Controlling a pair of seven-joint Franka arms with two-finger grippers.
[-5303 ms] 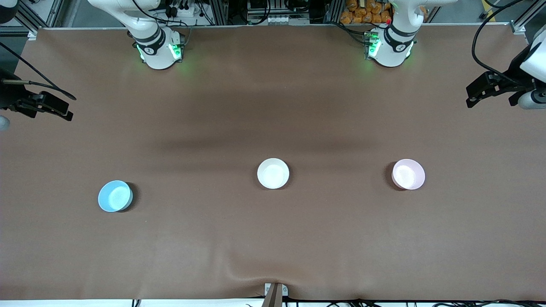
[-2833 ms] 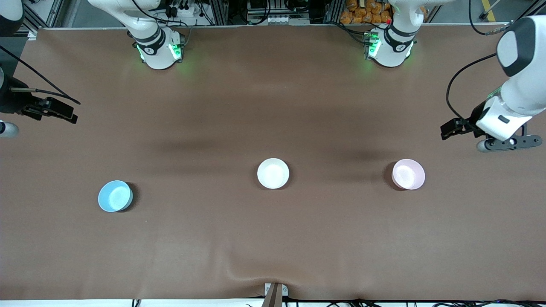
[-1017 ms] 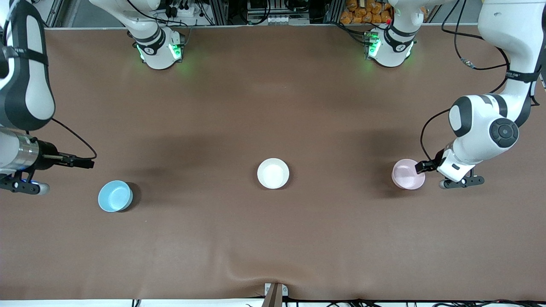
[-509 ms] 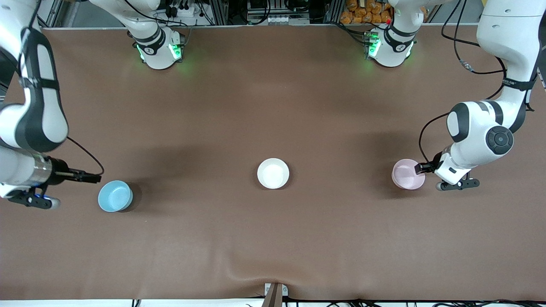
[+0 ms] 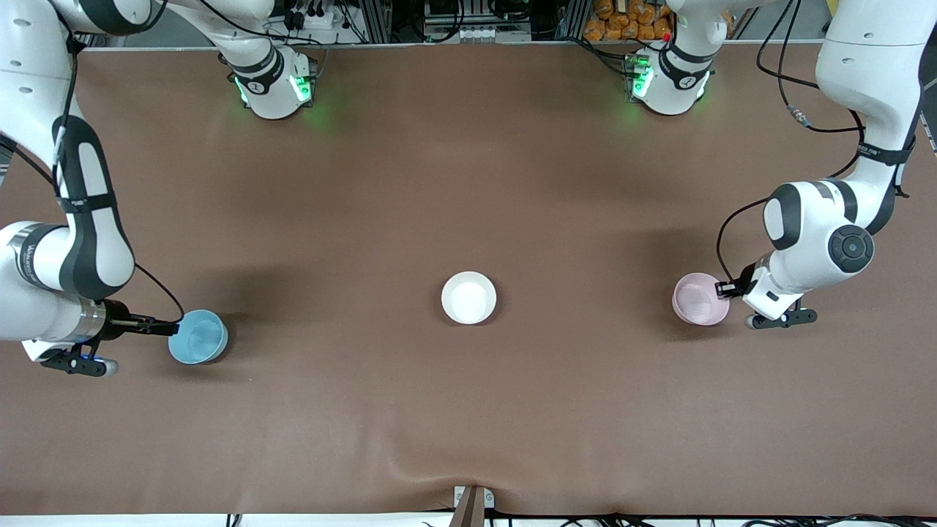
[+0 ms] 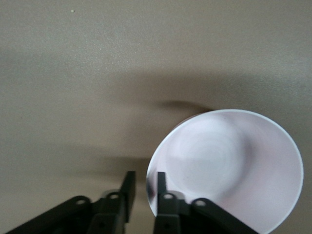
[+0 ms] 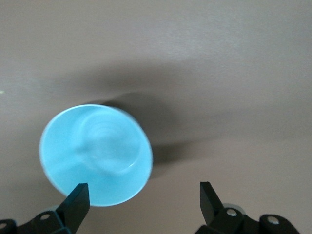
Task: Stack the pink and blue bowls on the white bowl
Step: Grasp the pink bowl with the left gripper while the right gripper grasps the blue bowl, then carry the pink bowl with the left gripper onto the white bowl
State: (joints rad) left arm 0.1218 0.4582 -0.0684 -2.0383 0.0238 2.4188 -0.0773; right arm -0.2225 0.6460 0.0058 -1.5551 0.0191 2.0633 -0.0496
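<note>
Next, my right gripper picks up the blue bowl by its rim [image 5: 180,325] to stack it on the white bowl [image 5: 468,297].
The white bowl [image 5: 468,297] sits mid-table. The pink bowl [image 5: 699,298] sits toward the left arm's end. My left gripper [image 5: 722,290] is down at its rim. In the left wrist view the gripper [image 6: 145,183] has one finger inside the pink bowl [image 6: 229,165] and one outside, drawn close on the rim. The blue bowl [image 5: 199,337] sits toward the right arm's end. My right gripper [image 5: 167,326] is low beside it and wide open. In the right wrist view the gripper [image 7: 141,195] has one finger over the blue bowl [image 7: 95,156] edge and the other over bare table.
The brown table cover has a wrinkle [image 5: 428,468] near its edge closest to the front camera, by a small bracket [image 5: 470,503]. The two arm bases [image 5: 272,88] stand along the edge farthest from that camera.
Both arms came in from the table's ends and lowered to their bowls. In the last half second the right gripper moved up to the blue bowl; the left gripper barely shifted. No bowl has moved.
</note>
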